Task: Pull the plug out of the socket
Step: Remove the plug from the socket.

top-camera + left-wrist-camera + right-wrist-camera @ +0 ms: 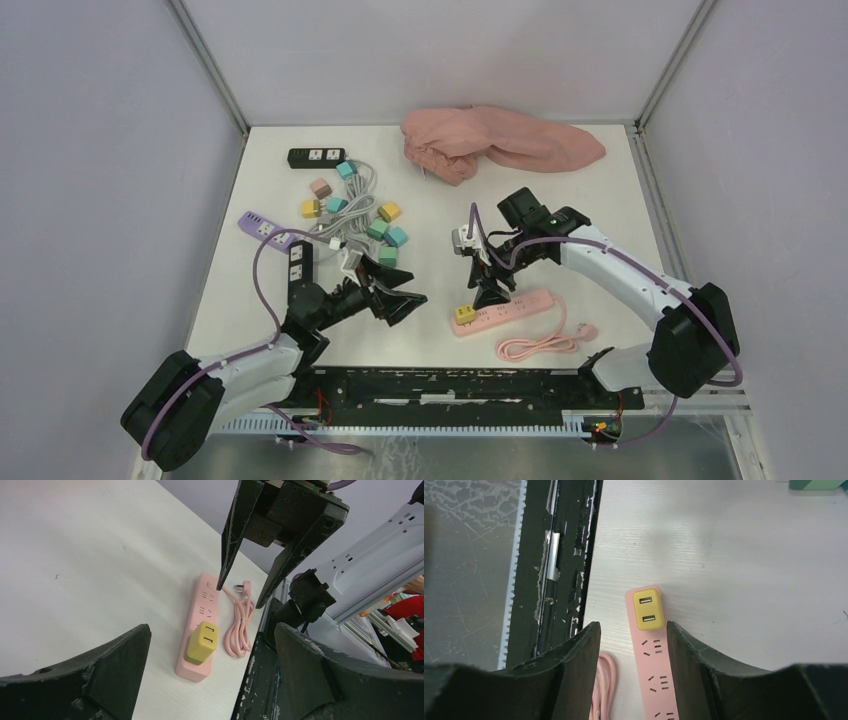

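Observation:
My right gripper will next grab across the long sides of the yellow plug (466, 314) (648, 610) to pull it off. That keeps the end of the power strip free for my left gripper.
A pink power strip (512, 307) lies near the table's front edge with a yellow plug (466, 314) seated in its left end. My right gripper (491, 296) is open and points down over the strip just right of the plug. In the right wrist view its jaws (634, 626) straddle the strip (656, 680), with the plug (648, 610) just beyond the fingertips. My left gripper (405, 300) is open and empty, left of the strip and facing it. In the left wrist view the plug (201, 642) and strip (204, 605) lie ahead between its wide jaws.
The strip's pink cable (540, 345) is coiled by the black front rail (450, 385). A pink cloth (500, 143) lies at the back. A black strip (315, 157), a purple strip (265, 228) and several coloured plugs (360, 215) sit at the left.

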You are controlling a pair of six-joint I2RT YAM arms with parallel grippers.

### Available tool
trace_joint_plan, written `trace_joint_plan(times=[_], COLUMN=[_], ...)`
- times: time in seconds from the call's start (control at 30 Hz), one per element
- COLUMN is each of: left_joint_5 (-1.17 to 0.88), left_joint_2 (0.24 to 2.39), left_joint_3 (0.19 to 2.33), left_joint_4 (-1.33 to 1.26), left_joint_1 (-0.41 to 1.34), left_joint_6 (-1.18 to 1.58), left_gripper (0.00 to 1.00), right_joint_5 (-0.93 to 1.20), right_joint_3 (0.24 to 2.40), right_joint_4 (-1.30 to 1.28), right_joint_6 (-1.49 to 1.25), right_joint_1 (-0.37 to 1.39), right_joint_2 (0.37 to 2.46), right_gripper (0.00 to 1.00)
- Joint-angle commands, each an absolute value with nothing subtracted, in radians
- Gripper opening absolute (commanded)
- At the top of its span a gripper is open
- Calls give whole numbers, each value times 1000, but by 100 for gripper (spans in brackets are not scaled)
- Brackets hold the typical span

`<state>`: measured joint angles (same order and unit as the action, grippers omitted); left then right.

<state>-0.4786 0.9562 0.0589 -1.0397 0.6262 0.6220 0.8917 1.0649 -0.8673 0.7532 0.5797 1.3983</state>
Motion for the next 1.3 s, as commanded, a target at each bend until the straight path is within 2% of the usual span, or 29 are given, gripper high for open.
trace_joint_plan(times=[0.0,0.6,1.27], left_joint_5=[-417,-384,-377], left_joint_2=[904,860,863], left_joint_3=[42,21,-3], left_joint_4=[-1017,-979,-991], left_joint_1=[630,631,630], left_joint_6=[555,536,532], left_gripper=[100,100,100], right_joint_5=[856,837,697], right_joint_3=[1021,875,804], right_joint_4=[-790,-733,-502], right_joint_6=[785,1009,898], right_joint_1=[597,608,702], right_joint_2=[1342,1287,1336], right_gripper=[58,74,76])
